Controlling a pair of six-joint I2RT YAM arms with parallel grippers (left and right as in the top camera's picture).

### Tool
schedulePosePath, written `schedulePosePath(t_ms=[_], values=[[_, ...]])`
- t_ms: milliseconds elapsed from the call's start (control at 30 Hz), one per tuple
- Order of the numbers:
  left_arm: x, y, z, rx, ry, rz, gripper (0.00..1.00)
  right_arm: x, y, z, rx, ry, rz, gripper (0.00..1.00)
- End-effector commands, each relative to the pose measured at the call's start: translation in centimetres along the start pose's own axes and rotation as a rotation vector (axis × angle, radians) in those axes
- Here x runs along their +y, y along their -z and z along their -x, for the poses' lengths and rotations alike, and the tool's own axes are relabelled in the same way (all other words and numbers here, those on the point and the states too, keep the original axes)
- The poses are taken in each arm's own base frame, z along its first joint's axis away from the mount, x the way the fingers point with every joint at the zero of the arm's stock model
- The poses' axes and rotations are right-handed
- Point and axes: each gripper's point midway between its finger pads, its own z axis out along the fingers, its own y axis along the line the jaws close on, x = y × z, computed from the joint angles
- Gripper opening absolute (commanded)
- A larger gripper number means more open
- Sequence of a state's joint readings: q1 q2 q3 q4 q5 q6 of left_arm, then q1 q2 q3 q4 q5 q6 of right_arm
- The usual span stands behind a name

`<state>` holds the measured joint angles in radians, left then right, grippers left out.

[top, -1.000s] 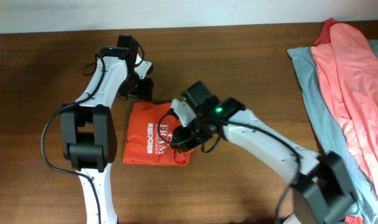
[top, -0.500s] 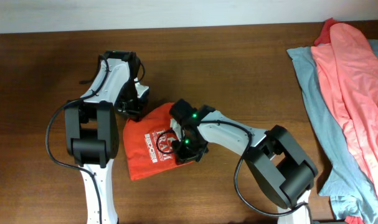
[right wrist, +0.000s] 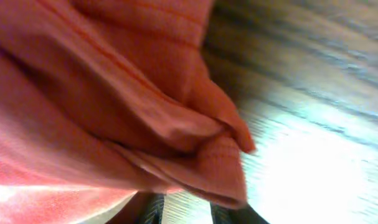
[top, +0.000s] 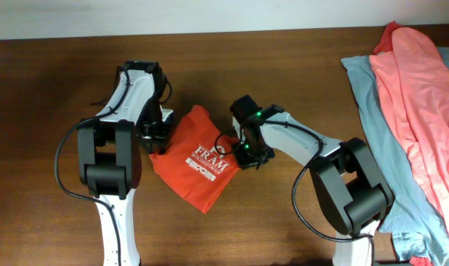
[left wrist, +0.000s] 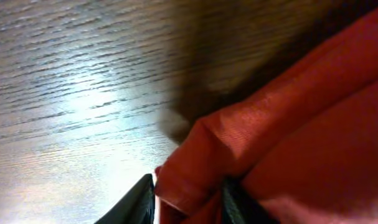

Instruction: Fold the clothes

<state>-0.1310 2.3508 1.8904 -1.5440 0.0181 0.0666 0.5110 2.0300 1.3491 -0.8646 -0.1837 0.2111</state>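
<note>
The folded T-shirt should move aside still folded with its print showing, so my left gripper needs to pinch its hem at the edge next.
The orange-red T-shirt [top: 198,159] lies folded small on the wooden table, turned like a diamond, with the white "FRAM" print facing up. My left gripper [top: 156,137] is at its upper-left edge. In the left wrist view a folded hem of the shirt [left wrist: 195,155] sits pinched between the two dark jaws [left wrist: 189,199]. My right gripper [top: 243,152] is at the shirt's right corner. In the right wrist view bunched shirt cloth [right wrist: 145,106] lies at the fingertips [right wrist: 190,211], which are apart, with bare table between them.
A paler salmon-pink garment [top: 420,96] lies over a grey-blue garment [top: 376,111] at the table's right edge. Bare brown wood [top: 298,66] surrounds the shirt. Both arms reach in from the front edge.
The shirt has turned from a flat rectangle to a diamond. My right gripper has moved right and up with the shirt's corner. My left gripper stays on the upper-left edge.
</note>
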Motion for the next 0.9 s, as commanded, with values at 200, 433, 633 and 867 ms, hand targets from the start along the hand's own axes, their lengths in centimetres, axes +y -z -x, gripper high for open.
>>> schedulePosePath(t_ms=[200,433,633,867], values=[[0.0,1.9,2.4,-0.136,0.015,-0.012,0.34,-1.5,4.2,0.4,-0.054,0.007,-0.087,0.26],[-0.2,10.0,4.2,-0.428,0.021,-0.021,0.65,-3.4,11.0,-1.0,-0.158,-0.026,-0.154,0.27],[-4.6,11.0,5.2,-0.504,-0.219,-0.230,0.78,-4.1,12.5,-2.2,-0.153,-0.050,-0.156,0.27],[-6.6,7.7,7.2,-0.462,-0.327,-0.360,0.79,-4.1,12.4,-2.4,-0.145,-0.051,-0.157,0.27]])
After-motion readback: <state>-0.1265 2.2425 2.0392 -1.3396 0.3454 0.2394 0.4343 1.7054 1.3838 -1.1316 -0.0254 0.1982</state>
